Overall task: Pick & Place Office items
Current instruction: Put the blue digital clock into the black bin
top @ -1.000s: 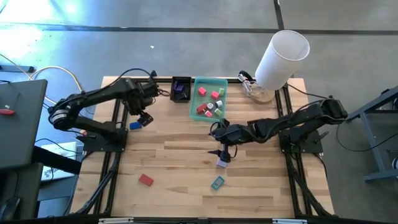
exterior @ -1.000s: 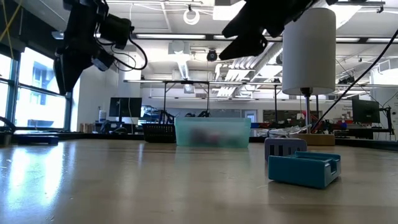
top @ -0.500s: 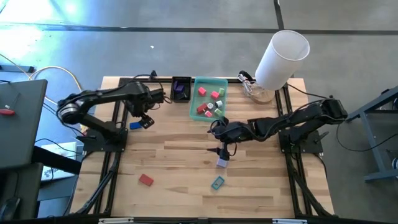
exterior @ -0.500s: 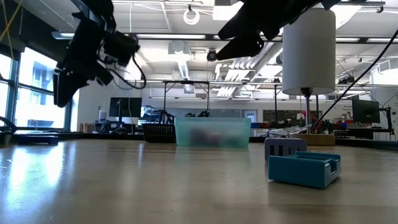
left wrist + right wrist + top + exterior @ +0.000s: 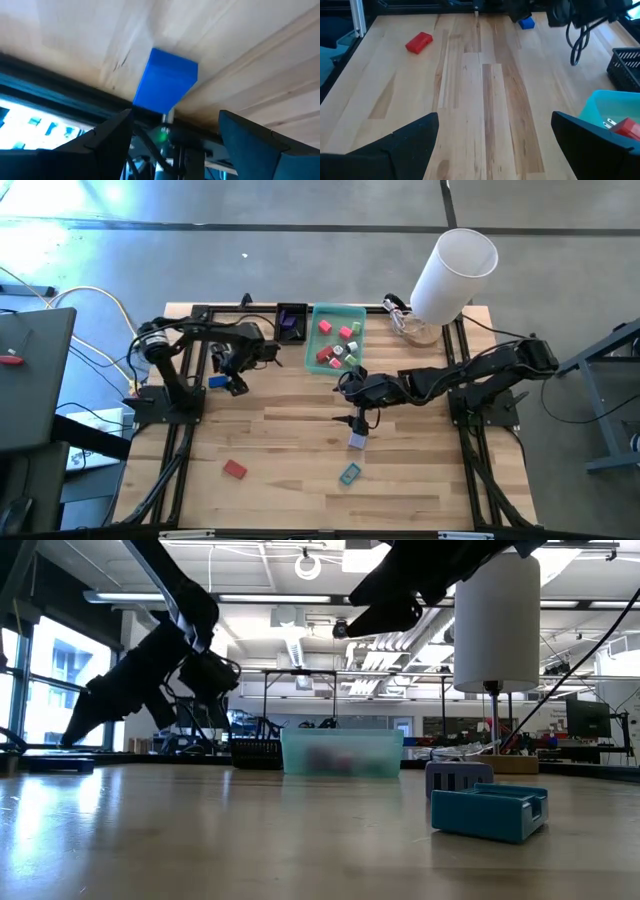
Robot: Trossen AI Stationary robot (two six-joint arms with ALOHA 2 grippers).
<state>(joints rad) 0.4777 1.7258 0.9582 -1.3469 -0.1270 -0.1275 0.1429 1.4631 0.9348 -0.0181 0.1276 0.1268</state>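
My left gripper grabs the blue block (image 5: 217, 382) by opposite sides next, to put it into the small black tray (image 5: 291, 325).
The office items are small pieces. A blue block (image 5: 217, 382) (image 5: 167, 80) lies near the table's left edge. A red block (image 5: 235, 469), a grey-purple piece (image 5: 357, 440) (image 5: 458, 777) and a teal piece (image 5: 349, 473) (image 5: 490, 810) lie on the near half. Several more sit in the green tray (image 5: 337, 338). My left gripper (image 5: 235, 385) (image 5: 175, 137) is open and low, slanting at the blue block, which lies just ahead of its fingers, apart from them. My right gripper (image 5: 359, 420) (image 5: 495, 150) is open, raised just beyond the grey-purple piece.
A small black tray (image 5: 291, 323) stands left of the green tray at the far edge. A big white cylinder (image 5: 455, 270) leans over the far right corner. The table's metal frame rail (image 5: 185, 380) runs right beside the blue block. Bare wood lies between the two arms.
My left arm has swung its elbow toward the table's centre and its gripper has come down from high above the table to just over it, tipping from pointing down to a low slant at the blue block. No piece has moved.
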